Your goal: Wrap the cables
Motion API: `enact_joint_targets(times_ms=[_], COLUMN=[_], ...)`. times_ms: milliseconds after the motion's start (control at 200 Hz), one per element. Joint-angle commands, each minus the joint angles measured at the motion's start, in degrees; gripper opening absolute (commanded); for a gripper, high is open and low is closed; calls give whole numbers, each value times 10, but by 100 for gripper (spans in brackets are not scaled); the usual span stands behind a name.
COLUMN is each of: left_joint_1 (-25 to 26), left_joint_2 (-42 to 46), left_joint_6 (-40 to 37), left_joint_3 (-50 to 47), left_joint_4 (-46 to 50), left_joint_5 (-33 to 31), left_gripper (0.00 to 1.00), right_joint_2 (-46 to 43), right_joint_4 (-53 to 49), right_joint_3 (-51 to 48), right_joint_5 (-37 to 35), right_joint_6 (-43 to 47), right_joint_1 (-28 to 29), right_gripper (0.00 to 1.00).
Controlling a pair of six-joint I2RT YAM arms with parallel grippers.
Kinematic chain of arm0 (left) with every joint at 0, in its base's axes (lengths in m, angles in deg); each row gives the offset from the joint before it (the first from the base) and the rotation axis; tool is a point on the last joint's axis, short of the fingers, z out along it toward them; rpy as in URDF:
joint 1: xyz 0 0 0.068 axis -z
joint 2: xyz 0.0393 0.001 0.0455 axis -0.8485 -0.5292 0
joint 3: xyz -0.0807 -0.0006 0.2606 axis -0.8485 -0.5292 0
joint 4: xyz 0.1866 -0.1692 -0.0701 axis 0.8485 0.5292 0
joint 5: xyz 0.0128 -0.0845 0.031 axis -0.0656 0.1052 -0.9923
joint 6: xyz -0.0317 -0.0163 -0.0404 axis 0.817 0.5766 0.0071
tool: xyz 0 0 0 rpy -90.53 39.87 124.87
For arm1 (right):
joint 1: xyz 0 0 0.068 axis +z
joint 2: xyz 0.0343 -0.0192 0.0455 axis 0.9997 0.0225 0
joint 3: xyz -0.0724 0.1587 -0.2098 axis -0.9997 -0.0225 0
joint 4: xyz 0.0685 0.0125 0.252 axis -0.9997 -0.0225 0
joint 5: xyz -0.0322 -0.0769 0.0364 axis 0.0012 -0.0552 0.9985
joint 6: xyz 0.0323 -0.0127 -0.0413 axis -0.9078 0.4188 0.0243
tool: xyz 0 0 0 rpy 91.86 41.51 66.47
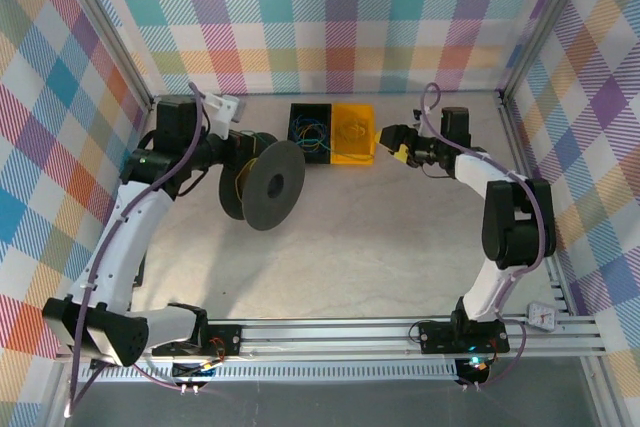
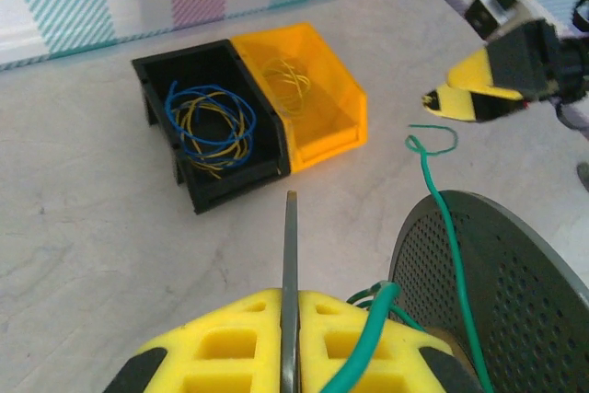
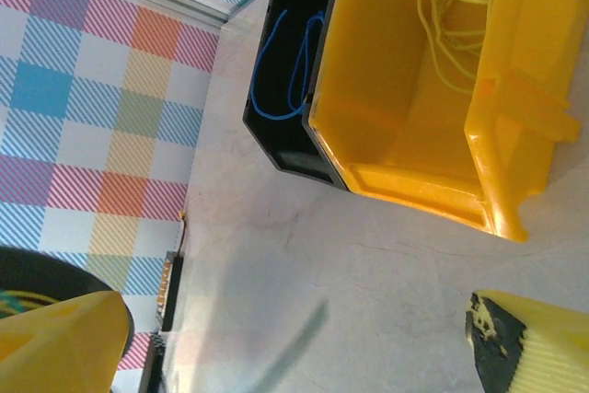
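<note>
I should next pick up the green cable with my right gripper near its curled loose end (image 2: 420, 147), which leaves the length of the cable toward the spool (image 2: 515, 292) free to wrap.
My left gripper (image 2: 290, 299) is shut on the thin edge of one flange of the black spool (image 2: 515, 292), holding it upright above the table (image 1: 272, 184). A green cable (image 2: 444, 213) runs from the spool's core across the other flange, and its curled free end hangs in the air. My right gripper (image 3: 290, 342) stands wide open beside the yellow bin (image 1: 352, 132), with a blurred thin streak between its fingers. Blue and yellow cables (image 2: 213, 126) lie coiled in the black bin (image 2: 156, 75). Yellow cables (image 3: 456, 6) lie in the yellow bin.
The two bins sit side by side at the back middle of the table (image 1: 350, 247). Plaid walls enclose the back and both sides. The right gripper (image 2: 469, 97) hangs just beyond the cable's free end in the left wrist view. A rail (image 1: 340, 332) runs along the near edge.
</note>
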State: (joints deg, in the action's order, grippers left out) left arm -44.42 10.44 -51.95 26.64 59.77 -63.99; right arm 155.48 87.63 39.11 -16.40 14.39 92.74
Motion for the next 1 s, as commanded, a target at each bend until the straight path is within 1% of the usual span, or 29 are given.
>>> enact_joint_targets(times_ms=[0,165,370,615,730,845,995], left_joint_1=[20,35,43,51,54,56,58], left_joint_2=[28,23,8,-7,-10,-12,-13], left_joint_6=[-28,-35,-38,-41,-43,-43,-44], left_joint_3=[-11,-11,-2,7,10,11,13], left_joint_4=[-33,-38,-38,-39,-37,-39,-39], left_joint_5=[1,-10,-25,-37,-42,-46,-47], left_gripper=[0,0,0,0,0,0,0], right_joint_2=[5,5,-5,-11,-8,1,9], right_joint_4=[28,21,34,98,124,169,179], right_joint_3=[-13,-33,-77,-114,-120,-125,-121], right_joint_5=[30,44,53,81,88,96,93], right_joint_6=[-27,-21,-30,-84,-110,-147,-159], right_joint_1=[4,11,19,34,46,57,63], right_gripper=[95,95,96,95,91,85,76])
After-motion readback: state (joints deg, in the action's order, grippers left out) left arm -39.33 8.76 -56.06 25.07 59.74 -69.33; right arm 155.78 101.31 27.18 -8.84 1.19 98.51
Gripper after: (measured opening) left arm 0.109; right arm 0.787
